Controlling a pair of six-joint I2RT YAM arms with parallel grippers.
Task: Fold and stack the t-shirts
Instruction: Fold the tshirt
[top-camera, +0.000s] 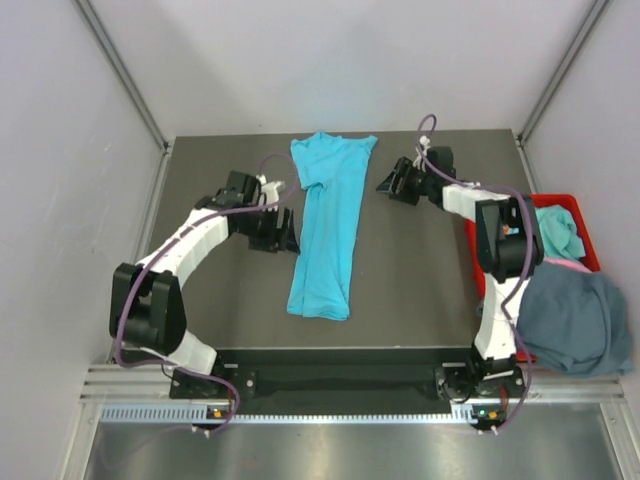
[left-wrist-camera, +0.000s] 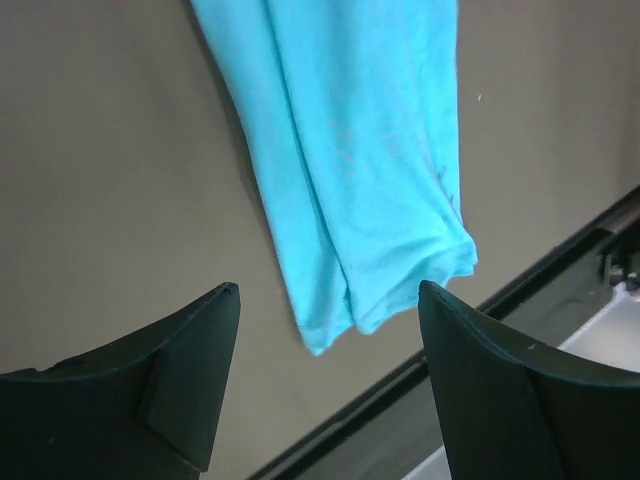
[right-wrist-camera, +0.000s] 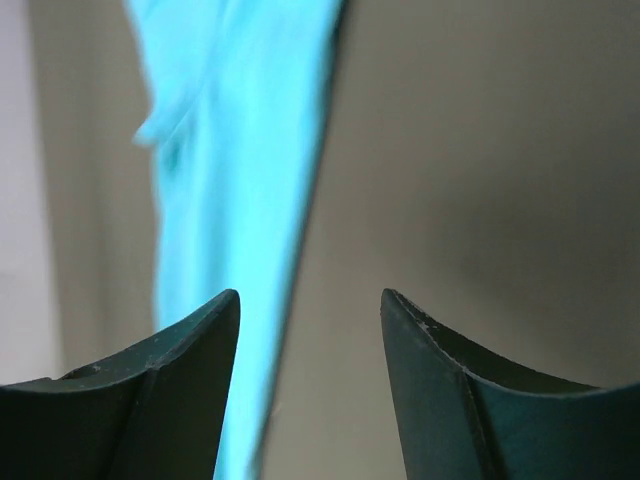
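The robot should fold the hem toward the collar next, so its left gripper should grip the turquoise t-shirt (top-camera: 326, 225) by the outer corner of its hem end (top-camera: 293, 308).
A bright turquoise t-shirt (top-camera: 326, 225) lies on the dark table, folded lengthwise into a long narrow strip, collar end at the far side. Its hem end shows in the left wrist view (left-wrist-camera: 370, 150), and it shows blurred in the right wrist view (right-wrist-camera: 235, 180). My left gripper (top-camera: 290, 232) is open and empty, just left of the strip's middle. My right gripper (top-camera: 385, 185) is open and empty, just right of the strip's far end. A slate blue-grey t-shirt (top-camera: 578, 322) is heaped at the table's right front. Another turquoise cloth (top-camera: 558, 230) lies in the bin.
A red plastic bin (top-camera: 585, 235) stands on the table, at its right side, with a pinkish cloth edge (top-camera: 562, 265) showing in it. The table's near edge rail (left-wrist-camera: 520, 290) runs close beyond the shirt's hem. Grey walls enclose the table.
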